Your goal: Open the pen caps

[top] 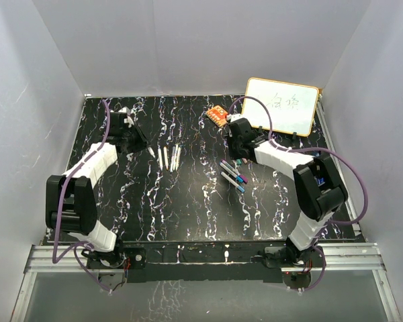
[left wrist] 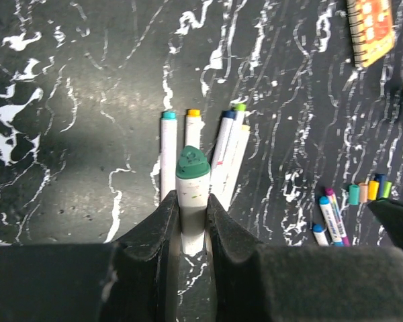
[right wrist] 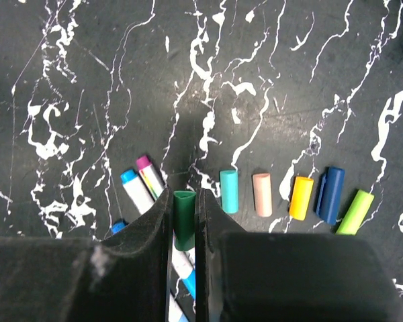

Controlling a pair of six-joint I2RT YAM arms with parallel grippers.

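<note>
The white marker hangs tilted above the table, so it would fall onto the table from too high if I opened now. My left gripper should lower it about 9 cm first, then let go.
My left gripper [left wrist: 192,204] is shut on a white marker [left wrist: 191,194] with a dark green end and holds it above the table; in the top view it [top: 138,139] is left of centre. Below it lie several white markers [left wrist: 211,144] side by side. My right gripper [right wrist: 184,215] is shut on a dark green cap [right wrist: 184,218] above the table; in the top view it [top: 237,153] is right of centre. Loose caps lie in a row: teal [right wrist: 228,191], pink [right wrist: 262,194], yellow [right wrist: 300,198], blue [right wrist: 329,194], light green [right wrist: 354,212].
Capped markers with blue [right wrist: 136,191] and purple [right wrist: 150,176] caps lie in front of the right gripper, a group in the top view [top: 232,176]. An orange patterned notebook [top: 217,115] and a small whiteboard [top: 282,106] sit at the back right.
</note>
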